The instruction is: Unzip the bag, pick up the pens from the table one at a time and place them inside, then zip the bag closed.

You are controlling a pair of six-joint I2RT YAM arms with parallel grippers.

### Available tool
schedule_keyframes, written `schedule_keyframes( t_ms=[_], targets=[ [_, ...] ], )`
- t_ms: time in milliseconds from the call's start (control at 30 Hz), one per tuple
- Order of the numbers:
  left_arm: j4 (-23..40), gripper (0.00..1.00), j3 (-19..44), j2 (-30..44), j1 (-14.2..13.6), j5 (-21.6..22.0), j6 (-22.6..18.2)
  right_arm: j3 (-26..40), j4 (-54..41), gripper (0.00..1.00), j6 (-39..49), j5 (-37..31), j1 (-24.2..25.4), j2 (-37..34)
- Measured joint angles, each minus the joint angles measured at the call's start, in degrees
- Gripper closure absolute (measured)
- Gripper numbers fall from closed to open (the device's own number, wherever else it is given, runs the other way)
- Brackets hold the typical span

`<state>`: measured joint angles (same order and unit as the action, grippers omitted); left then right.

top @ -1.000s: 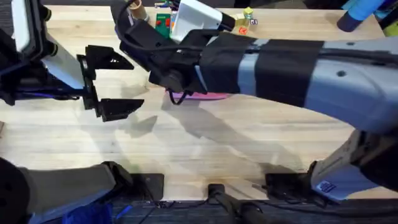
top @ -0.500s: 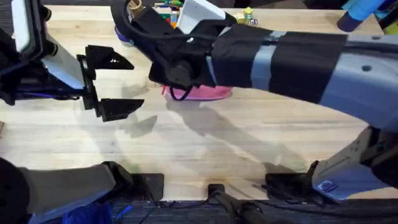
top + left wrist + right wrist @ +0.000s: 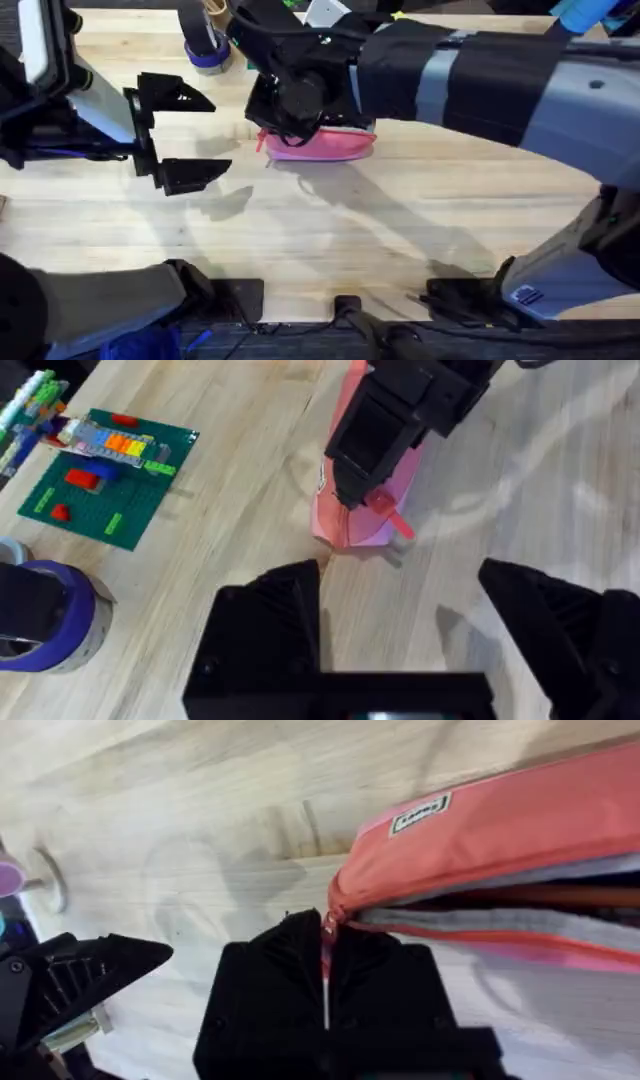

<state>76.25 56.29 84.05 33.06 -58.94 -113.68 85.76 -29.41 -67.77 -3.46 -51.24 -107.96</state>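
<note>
My right gripper crowds the top of the bag (image 3: 325,146). My left gripper grabs the bag by its loose end (image 3: 268,143) beside the red tab next.
The pink bag (image 3: 325,146) lies on the table (image 3: 330,230) at mid-back. My right arm reaches across it, and my right gripper (image 3: 325,935) is shut on the zipper pull at the bag's left end (image 3: 347,525). In the right wrist view the zipper gapes, showing grey lining and a dark strip inside that I cannot identify. The pens are out of view. My left gripper (image 3: 170,135) hovers left of the bag, open and holding nothing, and its fingers (image 3: 265,625) face the bag.
A purple tape roll (image 3: 205,52) stands at the back, left of the bag. A green baseplate with bricks (image 3: 100,485) lies behind it. Blue objects (image 3: 585,15) sit at the far right corner. Bare wood spreads in front of the bag.
My right arm has shifted toward the table's far side, uncovering more of the pink bag. The left arm has stayed put.
</note>
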Motion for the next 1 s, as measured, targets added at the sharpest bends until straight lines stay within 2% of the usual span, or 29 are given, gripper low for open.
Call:
schedule_keyframes(
  t_ms=[500,700,833,1000],
  targets=[
    [0.4,0.008,0.0,0.5,0.0,0.0,0.0,0.0,0.2,0.969,0.0,0.9,0.0,0.0],
    [0.2,0.008,0.0,7.8,-0.3,-0.5,0.0,0.0,0.3,0.969,0.0,0.9,0.0,0.0],
    [0.0,0.006,0.0,12.5,-1.7,-1.6,-0.3,0.0,0.3,0.969,0.0,0.9,0.0,0.0],
    [-1.1,0.007,0.0,14.8,-4.5,-2.9,-2.1,0.0,0.4,0.969,0.0,0.9,0.0,0.0]
  ],
)
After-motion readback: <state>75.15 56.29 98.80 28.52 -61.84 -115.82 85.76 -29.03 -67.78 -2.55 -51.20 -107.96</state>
